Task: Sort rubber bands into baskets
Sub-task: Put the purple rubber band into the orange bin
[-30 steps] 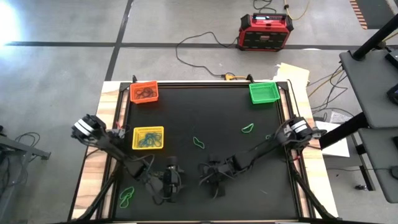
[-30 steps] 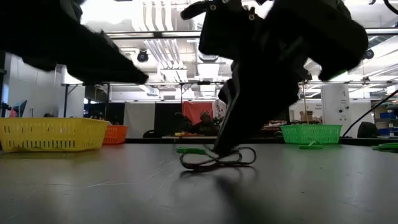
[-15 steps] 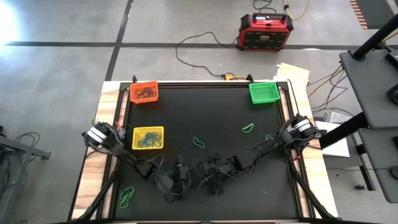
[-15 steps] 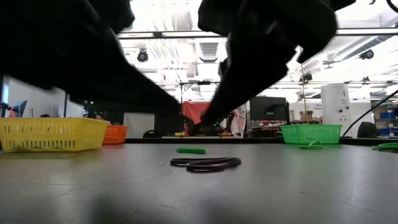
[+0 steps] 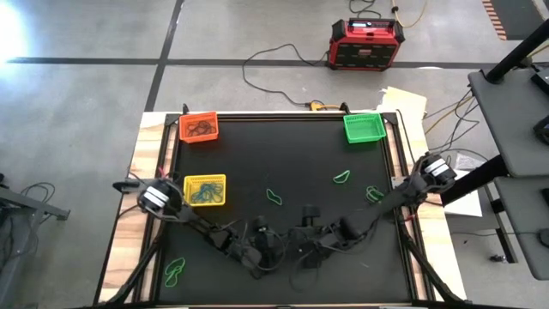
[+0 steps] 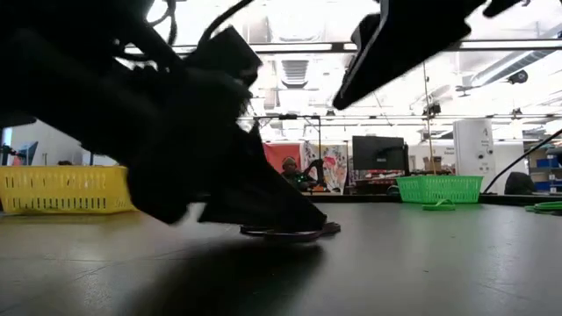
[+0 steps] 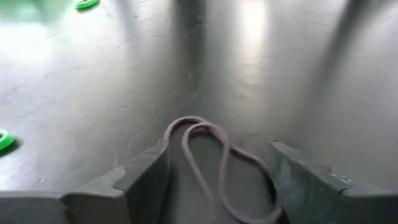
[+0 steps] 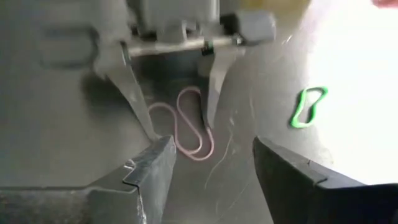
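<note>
The purple rubber band needs sorting into the orange basket [image 5: 198, 128], so I should pick it up next by its doubled parts with my left gripper.
A purple rubber band [image 7: 189, 127] lies flat on the black mat near the table's front middle. My left gripper [image 7: 217, 180] is open and low over it, one finger on each side, and no touch shows. The right wrist view shows the same band [image 8: 186, 124] between those fingers. My right gripper [image 8: 211, 168] is open and holds nothing. It is just right of the band and is raised off the mat [image 6: 413, 35]. The orange basket [image 5: 198, 128], green basket [image 5: 364, 127] and yellow basket [image 5: 204, 190] stand on the mat.
Loose green rubber bands lie mid-mat [image 5: 276, 198], right of centre [image 5: 341, 178], near the right edge [image 5: 375, 193] and at the front left [image 5: 175, 271]. A red-and-black box [image 5: 367, 43] with cables sits on the floor beyond the table.
My right gripper has opened and let go of the purple band. The band's raised part has dropped, so it now lies flat. The right gripper has then risen and drawn back toward the table's right edge. My left gripper has moved toward the front middle and come down over the band.
</note>
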Motion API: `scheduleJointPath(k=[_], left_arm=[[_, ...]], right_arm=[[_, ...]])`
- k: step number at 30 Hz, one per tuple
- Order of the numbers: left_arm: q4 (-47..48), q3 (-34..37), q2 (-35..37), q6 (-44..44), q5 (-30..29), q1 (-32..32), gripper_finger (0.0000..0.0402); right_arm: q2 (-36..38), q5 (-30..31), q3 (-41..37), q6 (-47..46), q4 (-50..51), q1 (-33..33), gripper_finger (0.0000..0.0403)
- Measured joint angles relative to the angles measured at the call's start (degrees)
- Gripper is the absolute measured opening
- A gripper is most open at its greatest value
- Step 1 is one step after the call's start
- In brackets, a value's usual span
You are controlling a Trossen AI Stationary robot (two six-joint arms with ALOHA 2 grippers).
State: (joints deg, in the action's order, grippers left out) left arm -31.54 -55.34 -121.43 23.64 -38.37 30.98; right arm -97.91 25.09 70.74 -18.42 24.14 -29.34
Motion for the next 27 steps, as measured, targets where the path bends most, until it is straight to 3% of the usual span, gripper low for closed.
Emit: scheduleJointPath(k=[4, 8, 14, 19, 27], left_arm=[[2.4, -2.0, -1.9, 1.5, -1.2, -0.4, 0.0273], [5.4, -2.6, -2.8, 7.0, -1.0, -0.8, 0.0257], [10.8, -2.4, -2.9, 21.6, -0.4, -1.3, 0.0149], [12.5, -2.1, -2.8, 23.6, -2.1, -1.3, 0.0022], [20.7, -1.3, 5.5, 18.5, -1.2, -0.3, 0.0002]], right_arm=[[0.7, 1.8, -0.1, -0.8, 0.1, -1.8, 0.0212], [0.6, 2.0, -0.1, -1.0, 0.0, -3.8, 0.0212], [0.6, 2.1, -0.2, 1.2, -0.3, -4.4, 0.0212], [2.4, 2.1, 0.6, 3.2, -0.4, -4.4, 0.0203], [3.6, 2.1, 0.9, 7.6, 0.0, -4.4, 0.0186]])
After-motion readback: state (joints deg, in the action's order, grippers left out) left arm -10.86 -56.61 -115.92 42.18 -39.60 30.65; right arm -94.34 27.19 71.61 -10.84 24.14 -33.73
